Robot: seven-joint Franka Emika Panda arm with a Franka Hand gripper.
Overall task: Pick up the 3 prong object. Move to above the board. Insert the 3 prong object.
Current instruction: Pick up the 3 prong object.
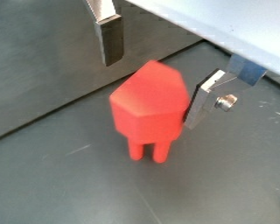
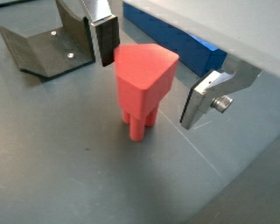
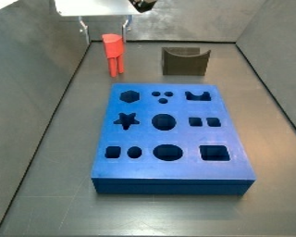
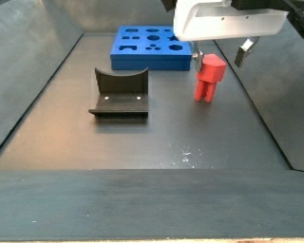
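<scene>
The gripper grabs the 3 prong object by its blocky top (image 3: 112, 42) next, so its prongs stay free to enter the board (image 3: 169, 130).
The 3 prong object (image 1: 149, 101) is a red-orange peg with a blocky top. It stands upright on its thin prongs on the grey floor and shows in both wrist views (image 2: 143, 83) and in both side views (image 3: 112, 54) (image 4: 211, 78). My gripper (image 1: 157, 80) (image 2: 152, 83) is open and low around the peg's top, with one silver finger (image 2: 105, 48) on each side and a clear gap at only one. It also shows in the side views (image 3: 104, 35) (image 4: 222, 49). The blue board (image 3: 169, 130) (image 4: 151, 47) with dark shaped holes lies flat, apart from the peg.
The dark fixture (image 3: 184, 61) (image 4: 119, 95) (image 2: 43, 52) stands on the floor beside the peg, near the board's edge. The board's blue side (image 2: 178, 44) is close behind the gripper. Sloped grey tray walls (image 3: 52, 83) surround the floor.
</scene>
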